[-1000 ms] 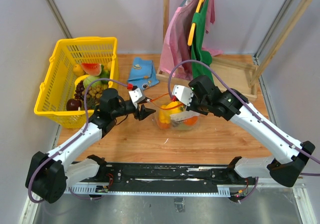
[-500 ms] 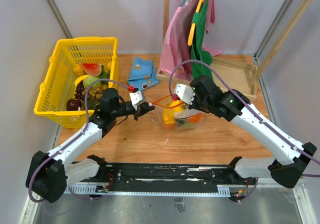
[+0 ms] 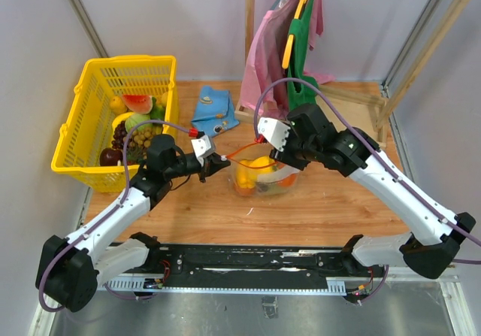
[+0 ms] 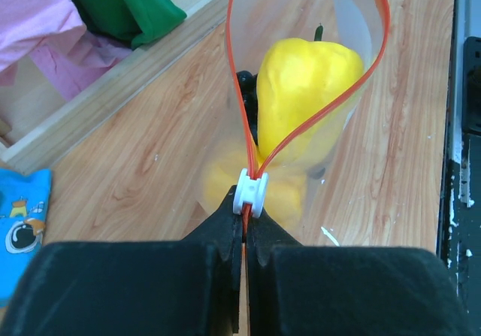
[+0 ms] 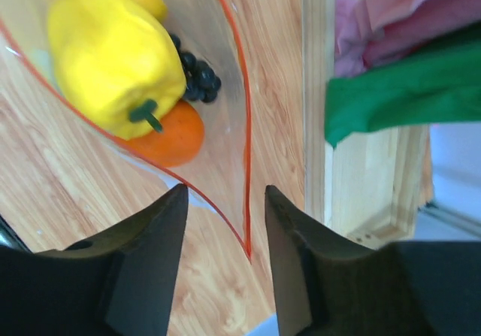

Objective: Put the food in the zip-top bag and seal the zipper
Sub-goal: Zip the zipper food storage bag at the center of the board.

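Next, my right gripper should grab the white slider (image 4: 249, 193) to seal the red zipper (image 4: 240, 88) while my left gripper anchors the zipper behind it.
The clear zip-top bag (image 3: 264, 177) stands on the wooden table between my two grippers. Its mouth gapes as a loop of the red zipper (image 4: 240, 88). Inside lie a yellow pepper (image 5: 113, 54), an orange (image 5: 171, 137) and dark grapes (image 5: 197, 80). My left gripper (image 4: 245, 210) is shut on the zipper strip just behind its white slider (image 4: 250, 192). My right gripper (image 5: 223, 195) is open. The far end of the zipper (image 5: 246, 234) lies loose between its fingers. More food sits in the yellow basket (image 3: 79, 129) at the left.
A blue folded cloth (image 3: 214, 109) lies behind the bag. A wooden rack (image 3: 334, 99) with pink and green garments (image 3: 289, 50) stands at the back right, its base close to my right gripper.
My left gripper closed on the zipper beside the slider. My right gripper has just opened and let go of the bag's far end. The bag stands a little more upright.
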Available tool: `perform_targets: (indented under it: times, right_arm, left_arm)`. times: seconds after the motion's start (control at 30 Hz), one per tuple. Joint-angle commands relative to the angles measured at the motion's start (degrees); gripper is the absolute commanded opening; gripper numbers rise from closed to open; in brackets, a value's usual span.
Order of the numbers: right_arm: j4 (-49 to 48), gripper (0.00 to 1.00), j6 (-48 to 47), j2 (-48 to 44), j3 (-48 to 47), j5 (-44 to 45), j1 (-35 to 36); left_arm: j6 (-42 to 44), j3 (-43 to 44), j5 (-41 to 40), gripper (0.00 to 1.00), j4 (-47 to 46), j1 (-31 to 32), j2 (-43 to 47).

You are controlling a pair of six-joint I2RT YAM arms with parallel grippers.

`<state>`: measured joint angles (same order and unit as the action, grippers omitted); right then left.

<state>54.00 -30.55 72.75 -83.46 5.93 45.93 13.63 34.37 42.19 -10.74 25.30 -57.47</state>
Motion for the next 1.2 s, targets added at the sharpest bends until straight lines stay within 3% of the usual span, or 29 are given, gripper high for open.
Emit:
perform_targets:
  times: [0.0,0.23,0.43,0.67,1.17]
  right_arm:
    - [-2.9,0.51,2.7,0.5,-4.2,-10.4,0.8]
    - [-12.8,0.54,5.0,3.2,-5.4,-20.9,4.8]
    - [-22.8,0.50,7.0,6.6,-3.9,-30.2,5.7]
    - [-26.4,0.44,8.7,11.5,-4.8,-36.8,6.9]
    - [-32.8,0.31,10.5,12.2,1.4,-34.0,7.1]
  left_arm:
    - [-2.1,1.8,0.5,0.00,0.5,0.0,1.4]
    - [-2.4,2.9,0.7,0.00,2.2,0.4,2.9]
    - [-2.7,2.9,1.5,0.00,2.1,0.7,3.5]
    - [-2.9,3.2,1.8,0.00,2.5,1.1,3.6]
    - [-3.6,3.7,3.2,0.00,2.7,1.2,3.4]
